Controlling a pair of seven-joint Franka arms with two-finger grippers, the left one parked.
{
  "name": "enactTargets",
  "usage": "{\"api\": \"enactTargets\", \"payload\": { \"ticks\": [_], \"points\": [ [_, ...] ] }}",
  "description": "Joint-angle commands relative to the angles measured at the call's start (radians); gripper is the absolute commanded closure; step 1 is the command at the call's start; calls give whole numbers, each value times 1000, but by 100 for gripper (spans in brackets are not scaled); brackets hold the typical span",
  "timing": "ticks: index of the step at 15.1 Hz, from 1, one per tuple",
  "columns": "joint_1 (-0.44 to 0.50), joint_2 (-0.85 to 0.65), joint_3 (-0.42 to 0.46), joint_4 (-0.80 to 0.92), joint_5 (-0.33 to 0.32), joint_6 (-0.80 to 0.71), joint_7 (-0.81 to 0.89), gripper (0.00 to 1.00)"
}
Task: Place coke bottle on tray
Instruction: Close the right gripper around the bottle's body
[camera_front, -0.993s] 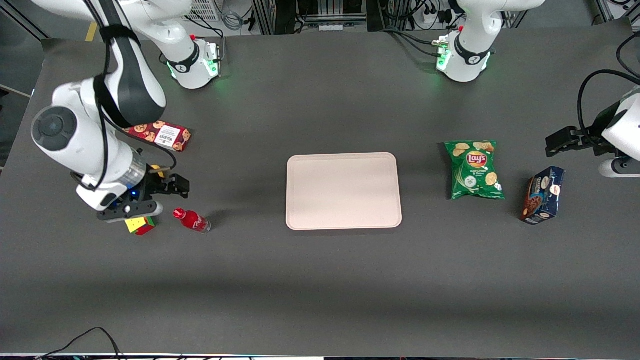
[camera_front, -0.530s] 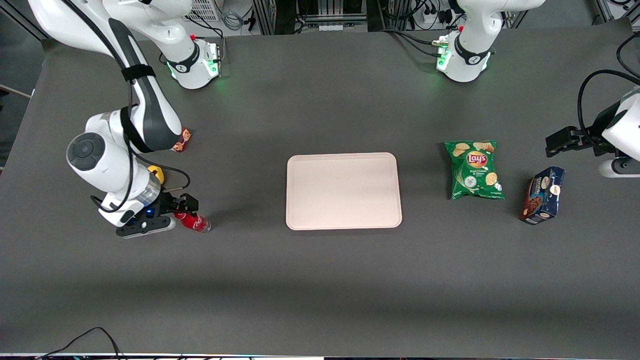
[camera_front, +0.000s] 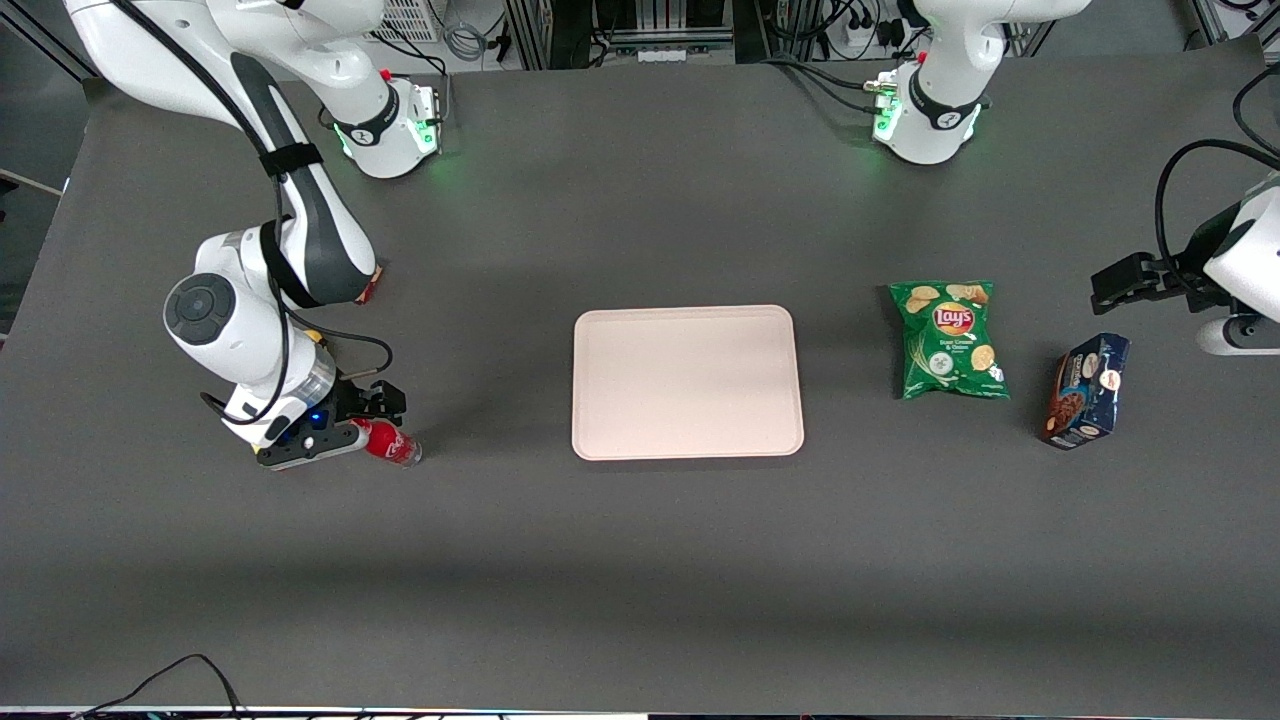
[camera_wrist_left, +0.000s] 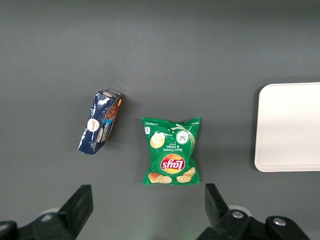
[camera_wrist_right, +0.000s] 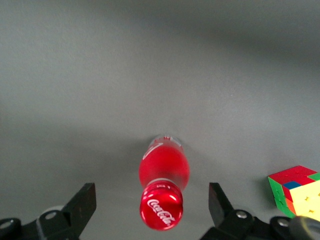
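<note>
The coke bottle should go on the tray. My right gripper should pick it up next by its body, below the neck and the red cap (camera_wrist_right: 163, 182).
The coke bottle (camera_front: 392, 446) is small and red with white script, and it stands on the dark table toward the working arm's end. My right gripper (camera_front: 372, 424) hovers just over its cap, open. In the right wrist view the red cap and bottle (camera_wrist_right: 163, 186) sit midway between the spread fingers (camera_wrist_right: 84, 201) of the gripper (camera_wrist_right: 152, 205), untouched by either. The pale pinkish-beige tray (camera_front: 687, 381) lies flat at the table's middle with nothing on it. One end of the tray (camera_wrist_left: 290, 125) also shows in the left wrist view.
A Rubik's cube (camera_wrist_right: 297, 192) sits close beside the bottle, hidden under the arm in the front view. A sliver of the red cookie box (camera_front: 372, 289) shows by the forearm. A green chips bag (camera_front: 950, 340) and a blue box (camera_front: 1085, 390) lie toward the parked arm's end.
My gripper has come down toward the table and now sits over the bottle's cap, covering the cube. The bottle has not moved.
</note>
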Motion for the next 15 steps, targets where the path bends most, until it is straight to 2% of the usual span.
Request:
{"api": "enactTargets", "payload": {
  "ticks": [1,7,8,10,11,12,15],
  "points": [
    [-2,27,-19,-2,13,14,-58,0],
    [-2,28,-21,-1,13,14,-58,0],
    [-2,28,-19,1,13,14,-58,5],
    [-2,36,-19,5,11,14,-58,24],
    [-2,36,-21,10,11,14,-58,43],
    [0,36,-19,12,11,13,-58,56],
    [0,39,-21,15,11,13,-82,82]
  ]
}}
